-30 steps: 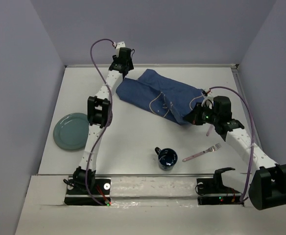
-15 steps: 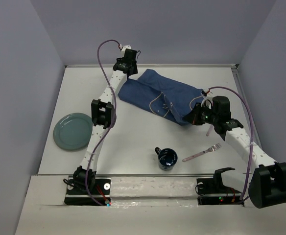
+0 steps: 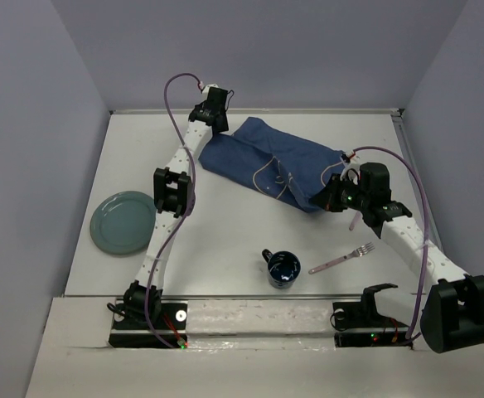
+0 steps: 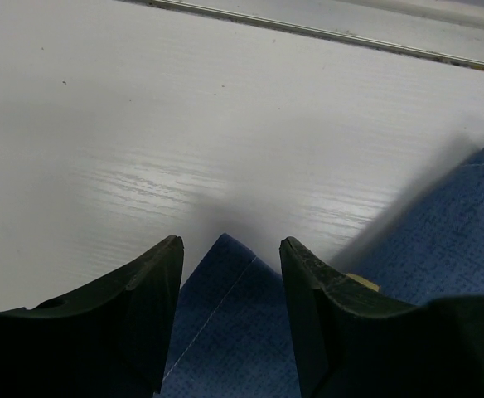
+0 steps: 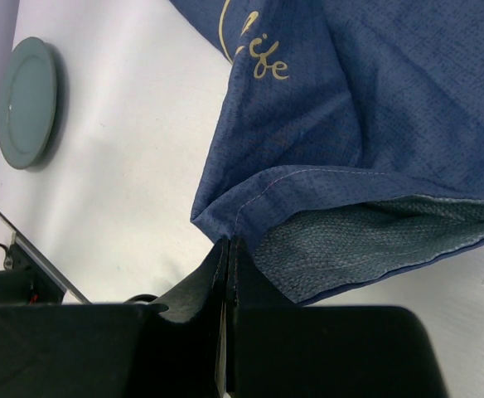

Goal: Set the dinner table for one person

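Observation:
The placemat's corner is between my left gripper's fingers, but they are above it in the left wrist view, so the gripper lowers before closing.
The blue cloth placemat [image 3: 267,162] lies crumpled and partly folded at the back of the white dinner table [image 3: 225,232]. My left gripper [image 4: 229,249] is open, its jaws on either side of the placemat's far left corner [image 4: 225,315]; in the top view it is at the back [image 3: 211,116]. My right gripper [image 5: 227,247] is shut on the placemat's near right corner [image 5: 250,207], which is lifted so the paler underside [image 5: 375,240] shows; the top view shows this gripper [image 3: 323,201] too.
A grey-green plate [image 3: 124,222] lies at the left edge, also in the right wrist view [image 5: 26,99]. A dark blue mug [image 3: 283,269] stands near the front middle. A fork with a pink handle [image 3: 341,259] lies to its right. Walls enclose the table.
My left wrist has shifted slightly at the placemat's far corner and its elbow has moved a little right. The right arm and the placemat have hardly moved.

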Tool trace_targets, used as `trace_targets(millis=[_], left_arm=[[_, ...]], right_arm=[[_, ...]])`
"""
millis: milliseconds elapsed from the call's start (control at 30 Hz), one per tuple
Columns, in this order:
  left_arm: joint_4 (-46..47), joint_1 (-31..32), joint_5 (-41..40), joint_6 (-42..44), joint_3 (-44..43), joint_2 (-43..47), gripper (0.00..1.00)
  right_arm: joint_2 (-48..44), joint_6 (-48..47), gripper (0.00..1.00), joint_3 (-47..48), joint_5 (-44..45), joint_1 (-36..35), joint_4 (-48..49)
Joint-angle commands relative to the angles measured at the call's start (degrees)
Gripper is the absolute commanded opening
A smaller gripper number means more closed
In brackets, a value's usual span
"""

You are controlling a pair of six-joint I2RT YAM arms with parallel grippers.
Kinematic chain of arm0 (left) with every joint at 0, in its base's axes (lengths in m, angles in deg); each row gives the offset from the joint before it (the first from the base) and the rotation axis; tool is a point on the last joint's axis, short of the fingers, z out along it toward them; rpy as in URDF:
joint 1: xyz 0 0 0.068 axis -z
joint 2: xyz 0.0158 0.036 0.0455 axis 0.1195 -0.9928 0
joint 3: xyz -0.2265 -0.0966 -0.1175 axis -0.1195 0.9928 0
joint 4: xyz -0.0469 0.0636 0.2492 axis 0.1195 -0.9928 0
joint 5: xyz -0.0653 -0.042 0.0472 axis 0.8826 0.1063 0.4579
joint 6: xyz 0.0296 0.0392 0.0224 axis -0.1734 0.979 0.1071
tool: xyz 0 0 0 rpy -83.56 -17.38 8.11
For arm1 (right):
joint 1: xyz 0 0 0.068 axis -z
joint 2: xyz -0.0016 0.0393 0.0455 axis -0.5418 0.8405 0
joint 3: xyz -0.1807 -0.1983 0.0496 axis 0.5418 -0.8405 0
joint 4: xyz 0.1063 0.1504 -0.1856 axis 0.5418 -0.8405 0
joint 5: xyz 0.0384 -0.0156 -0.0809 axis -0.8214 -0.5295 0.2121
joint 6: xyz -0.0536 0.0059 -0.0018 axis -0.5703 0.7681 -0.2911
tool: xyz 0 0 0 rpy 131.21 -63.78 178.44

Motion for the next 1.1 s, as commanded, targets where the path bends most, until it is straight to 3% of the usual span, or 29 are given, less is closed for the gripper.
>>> trace_targets(millis=[0, 233, 533, 733, 833, 867, 1067], left_arm=[[1.1, 0.3, 1.0, 0.5, 0.2, -0.4, 0.62], [3.1, 0.4, 2.3, -0.7, 0.4, -1.8, 0.63], [2.6, -0.1, 0.2, 0.1, 0.4, -3.6, 0.54], [2.3, -0.1, 0.1, 0.2, 0.5, -3.5, 0.38], [2.0, 0.2, 0.1, 0.0, 0.5, -3.2, 0.16], [1.9, 0.2, -0.1, 0.0, 0.5, -3.0, 0.0], [1.7, 0.2, -1.5, 1.3, 0.2, 0.0, 0.0]], right_arm=[[-0.8, -0.1, 0.0, 0.8, -0.9, -0.5, 2.8], [-0.3, -0.3, 0.0, 0.9, -0.8, -1.6, 2.8], [-0.3, -0.3, 0.0, 0.9, -0.2, -1.6, 2.8], [-0.1, -0.2, 0.0, 1.1, 0.4, -1.6, 2.8], [0.4, -0.1, 0.0, 1.4, 0.6, -1.6, 2.9], [0.6, -0.1, 0.0, 1.4, 0.6, -1.6, 2.8], [0.9, 0.0, 0.0, 1.9, 0.8, -1.6, 2.9]])
